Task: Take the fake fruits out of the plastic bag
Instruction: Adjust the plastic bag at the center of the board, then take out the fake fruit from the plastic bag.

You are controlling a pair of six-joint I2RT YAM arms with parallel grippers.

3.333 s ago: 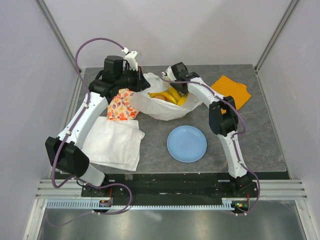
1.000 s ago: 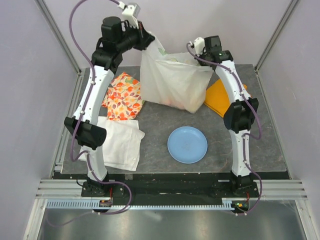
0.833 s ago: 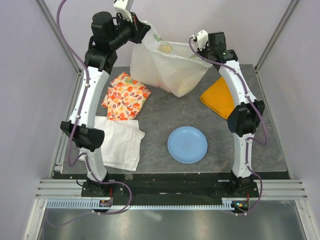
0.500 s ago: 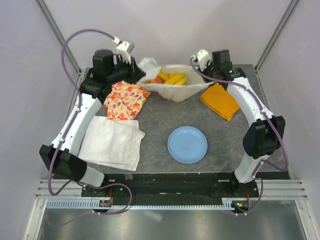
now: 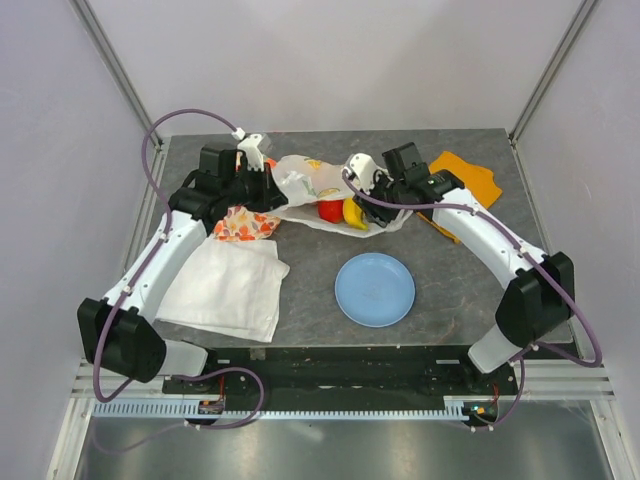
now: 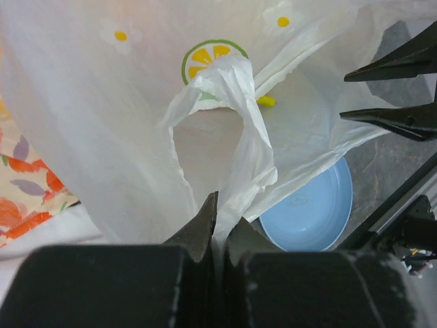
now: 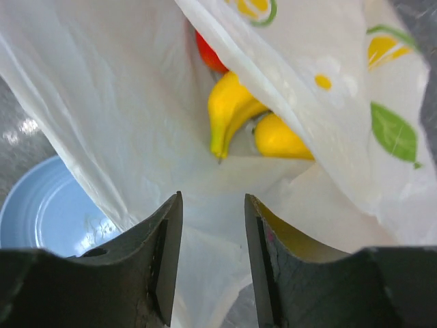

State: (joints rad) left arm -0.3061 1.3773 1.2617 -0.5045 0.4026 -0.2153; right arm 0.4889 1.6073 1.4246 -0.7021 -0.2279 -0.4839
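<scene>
Next, my right gripper grabs the bananas' joined stem end, which faces the bag's opening, to take both bananas out together.
The white plastic bag (image 5: 312,183) lies crumpled on the table between my arms. A red fruit (image 5: 330,210) and a yellow banana (image 5: 354,213) show at its near edge. My left gripper (image 5: 272,190) is shut on a twisted handle of the bag (image 6: 232,137); its fingertips (image 6: 220,205) pinch the plastic. My right gripper (image 5: 375,197) is open, its jaws (image 7: 212,198) apart over loose bag film. Through the bag's mouth I see bananas (image 7: 229,113), another yellow fruit (image 7: 280,140) and the red fruit (image 7: 208,55).
A light-blue plate (image 5: 374,288) sits in front of the bag, also in the wrist views (image 6: 314,212) (image 7: 48,205). An orange floral cloth (image 5: 243,222) and a white cloth (image 5: 225,285) lie left. An orange cloth (image 5: 468,180) lies right.
Both arms held the bag high, then lowered it. Now it lies flatter and nearer the table's middle, the right gripper's jaws are apart, and fruit shows at its edge.
</scene>
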